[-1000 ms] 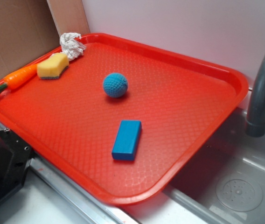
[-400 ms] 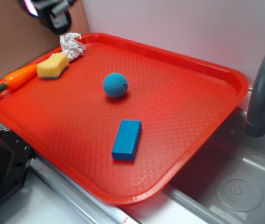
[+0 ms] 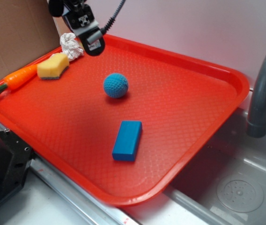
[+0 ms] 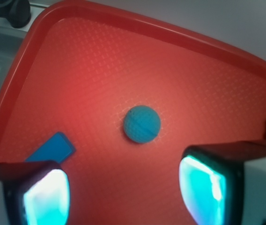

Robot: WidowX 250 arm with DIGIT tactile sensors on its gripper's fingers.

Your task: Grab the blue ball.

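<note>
The blue ball (image 3: 115, 85) needs to come off the red tray, so my gripper should next grab it by its opposite knitted sides to pick it up.
The blue ball (image 3: 115, 85) is small, round and knitted, and rests near the middle of the red tray (image 3: 208, 70). In the wrist view the blue ball (image 4: 142, 123) lies ahead of the fingers, apart from them. My gripper (image 3: 92, 44) hangs above the tray's back left part, up and to the left of the ball. In the wrist view the gripper (image 4: 123, 197) is open, its two glowing pads (image 4: 203, 187) wide apart with only bare tray between them.
A flat blue block (image 3: 127, 140) lies in front of the ball. A yellow sponge (image 3: 53, 65), an orange carrot (image 3: 16, 79) and a crumpled white cloth (image 3: 71, 45) sit at the tray's back left. A grey faucet (image 3: 263, 89) and sink (image 3: 236, 187) are on the right.
The gripper has come in from the top left and moved right and down, closer to the ball. The ball and other objects have not moved.
</note>
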